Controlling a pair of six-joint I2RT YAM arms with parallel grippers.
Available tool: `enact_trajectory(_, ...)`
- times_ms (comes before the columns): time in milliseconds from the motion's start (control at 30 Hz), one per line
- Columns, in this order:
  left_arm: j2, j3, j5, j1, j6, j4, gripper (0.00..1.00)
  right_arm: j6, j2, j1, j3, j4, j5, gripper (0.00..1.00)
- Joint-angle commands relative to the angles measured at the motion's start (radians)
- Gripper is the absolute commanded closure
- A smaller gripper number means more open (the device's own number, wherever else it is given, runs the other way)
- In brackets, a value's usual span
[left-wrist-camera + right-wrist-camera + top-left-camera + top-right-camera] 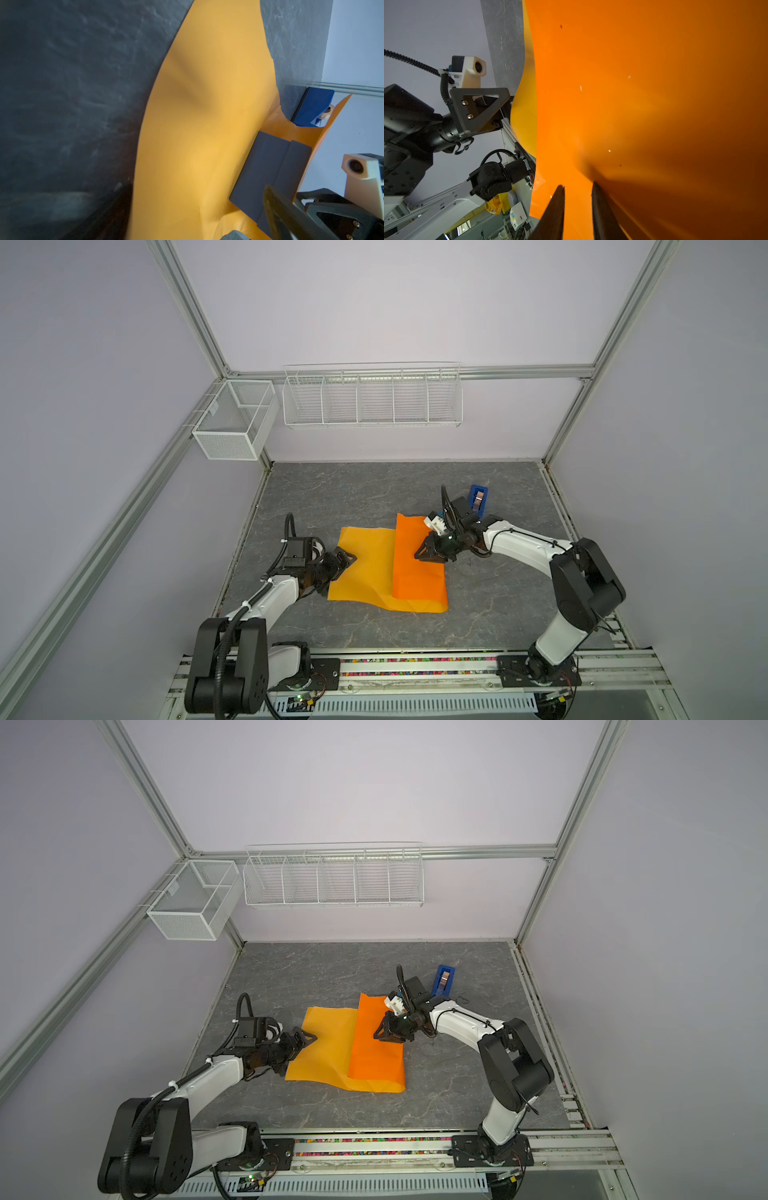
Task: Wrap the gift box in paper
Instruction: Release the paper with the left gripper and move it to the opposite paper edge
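Note:
My left gripper grabs the orange paper (365, 568) by the middle of its free outer edge next, to fold it over the gift box.
The orange paper (365, 568) lies on the grey table, its right part folded over as a darker glossy flap (415, 572). In both top views that flap hides the gift box; the left wrist view shows the dark navy gift box (266, 172) under the raised flap. My left gripper (347, 559) stands wide open at the paper's left edge, and the sheet (187, 124) runs between its fingers. My right gripper (424, 553) rests on top of the flap. Its fingers (556, 214) are a narrow gap apart, with orange paper (654, 104) showing through.
A bright blue tape dispenser (478, 499) stands just behind the right wrist. A mesh basket (232, 423) hangs on the left wall and a wire rack (372, 398) on the back wall. Bare grey table (478, 614) lies in front of the paper.

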Motion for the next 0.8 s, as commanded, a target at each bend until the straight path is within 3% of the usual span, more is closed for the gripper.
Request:
enact_trajectory(0, 0.111, 0.074, 0.075, 0.043, 0.122, -0.02, 0.06, -0.02, 0.017, 0.003, -0.006, -0.073, 0.041, 0.73)
enact_trajectory(133, 0.194, 0.125, 0.107, 0.079, 0.124, 0.01, 0.14, -0.018, 0.015, 0.002, -0.01, -0.073, 0.041, 0.73)
enact_trajectory(467, 0.202, 0.167, 0.091, 0.079, 0.166, -0.022, 0.54, -0.014, 0.013, 0.005, -0.009, -0.069, 0.039, 0.73)
enact_trajectory(767, 0.195, 0.183, 0.047, 0.079, 0.228, -0.08, 0.75, -0.016, 0.024, 0.009, -0.006, -0.066, 0.036, 0.74)
